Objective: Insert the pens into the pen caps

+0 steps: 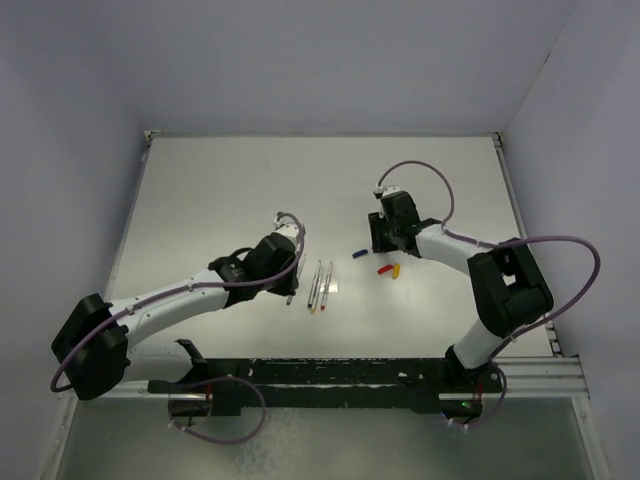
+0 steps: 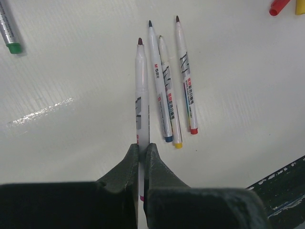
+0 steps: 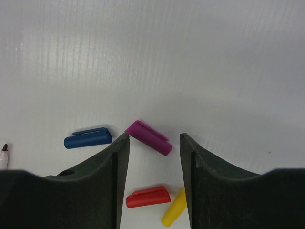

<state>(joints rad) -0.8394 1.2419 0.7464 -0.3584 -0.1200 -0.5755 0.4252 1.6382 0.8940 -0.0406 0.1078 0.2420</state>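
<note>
The purple cap (image 3: pixel 148 137) should be grabbed next by my right gripper across its long sides. Its open end then stays free for the pen to go in.
My left gripper (image 2: pixel 142 146) (image 1: pixel 288 272) is shut on a white pen (image 2: pixel 142 95) near its purple rear end, dark tip pointing away. Three more pens lie side by side to its right, with blue (image 2: pixel 159 86), yellow (image 2: pixel 169 90) and red (image 2: pixel 185 76) ends, also seen from above (image 1: pixel 322 288). My right gripper (image 3: pixel 154 137) (image 1: pixel 384 240) is open over the purple cap (image 3: pixel 148 137), which lies slanted between its fingertips, the left tip at the cap's end. The blue cap (image 3: pixel 88 138) (image 1: pixel 358 254), red cap (image 3: pixel 148 196) (image 1: pixel 383 269) and yellow cap (image 3: pixel 174 207) (image 1: pixel 394 270) lie close by.
A pen with a green cap on it (image 2: pixel 8 28) lies to the far left in the left wrist view. The white table (image 1: pixel 230 190) has raised edges on its left and right sides. A black rail (image 1: pixel 330 375) runs along the near edge by the arm bases.
</note>
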